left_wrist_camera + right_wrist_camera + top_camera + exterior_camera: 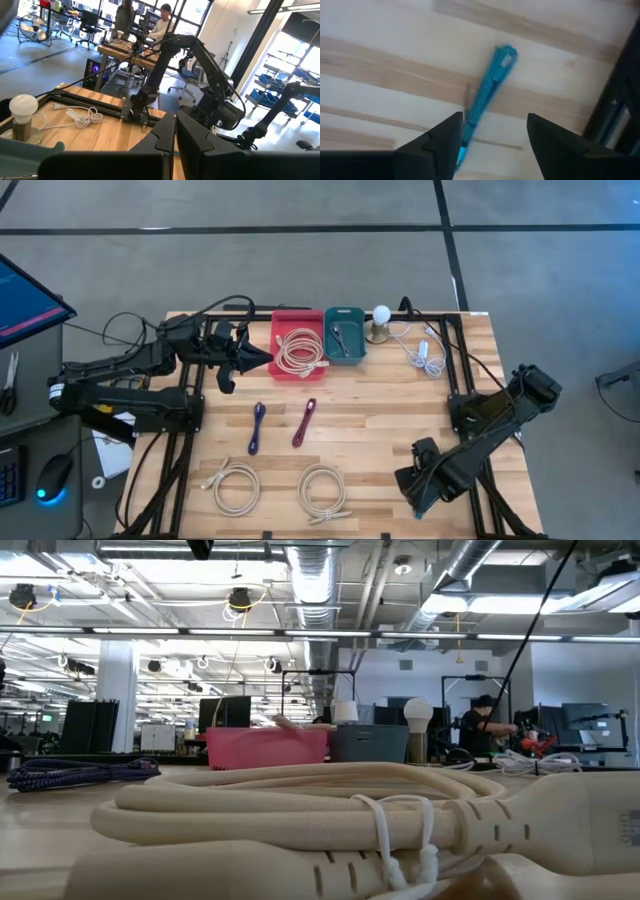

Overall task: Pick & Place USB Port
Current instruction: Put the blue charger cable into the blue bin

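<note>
My right gripper grabs the blue braided USB cable by its bundled middle (476, 111) next, to place the cable in the teal bin.
A short blue braided USB cable (487, 90) lies flat on the wooden table near its right near corner. My right gripper (492, 120) hovers just over it, open, with one finger on each side of the cable; in the high view this gripper (415, 495) points down at the table. The cable's near end runs out of sight behind one finger (451, 137). My left gripper (262, 358) is shut and held level beside the red bin (283, 320), pointing toward the table's right. Its shut fingers (165, 132) hold nothing that I can see.
The red bin holds a coiled beige cable (300, 352); beside it stands a teal bin (357, 312) with a small cable. A bulb (381, 314) and a white cord (425, 355) lie at the far right. Purple (257, 427) and maroon (304, 422) cables lie mid-table, two beige coils (232, 485) (322, 490) near the front edge.
</note>
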Robot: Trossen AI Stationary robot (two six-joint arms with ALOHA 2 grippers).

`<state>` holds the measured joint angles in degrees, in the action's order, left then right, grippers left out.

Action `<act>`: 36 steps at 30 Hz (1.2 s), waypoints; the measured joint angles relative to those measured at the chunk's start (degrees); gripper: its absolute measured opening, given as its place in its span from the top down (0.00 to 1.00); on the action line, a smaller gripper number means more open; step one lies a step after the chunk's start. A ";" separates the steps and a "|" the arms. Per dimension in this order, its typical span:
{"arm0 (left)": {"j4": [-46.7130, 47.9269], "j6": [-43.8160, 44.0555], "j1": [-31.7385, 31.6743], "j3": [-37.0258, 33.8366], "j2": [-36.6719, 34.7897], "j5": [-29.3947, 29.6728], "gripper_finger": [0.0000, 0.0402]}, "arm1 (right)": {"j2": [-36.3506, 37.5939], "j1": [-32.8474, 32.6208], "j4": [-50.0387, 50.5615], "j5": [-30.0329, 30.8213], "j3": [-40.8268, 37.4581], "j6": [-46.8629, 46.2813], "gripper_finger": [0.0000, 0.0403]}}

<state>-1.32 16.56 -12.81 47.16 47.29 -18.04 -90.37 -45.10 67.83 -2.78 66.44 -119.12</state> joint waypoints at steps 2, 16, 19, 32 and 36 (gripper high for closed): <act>0.00 0.00 0.01 0.00 0.00 0.02 0.96 | 0.00 -0.86 -2.05 -0.07 -1.42 -2.12 0.49; 0.02 0.00 0.01 0.00 0.00 0.00 0.96 | 0.00 -2.52 -16.19 0.36 -9.81 -7.37 0.59; 0.01 0.00 0.01 0.00 0.00 0.00 0.96 | 0.00 -2.52 -16.25 0.30 -10.44 -7.33 0.59; 0.02 0.00 0.01 0.00 0.00 0.00 0.96 | -3.29 -2.50 -18.64 0.60 -10.52 -6.84 0.60; 0.00 0.00 0.00 -0.02 0.00 0.02 0.96 | -7.72 -2.52 -22.91 0.19 -10.26 -6.39 0.59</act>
<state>-1.32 16.56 -12.81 47.13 47.29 -18.02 -98.09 -47.62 44.91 -2.59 56.18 -125.52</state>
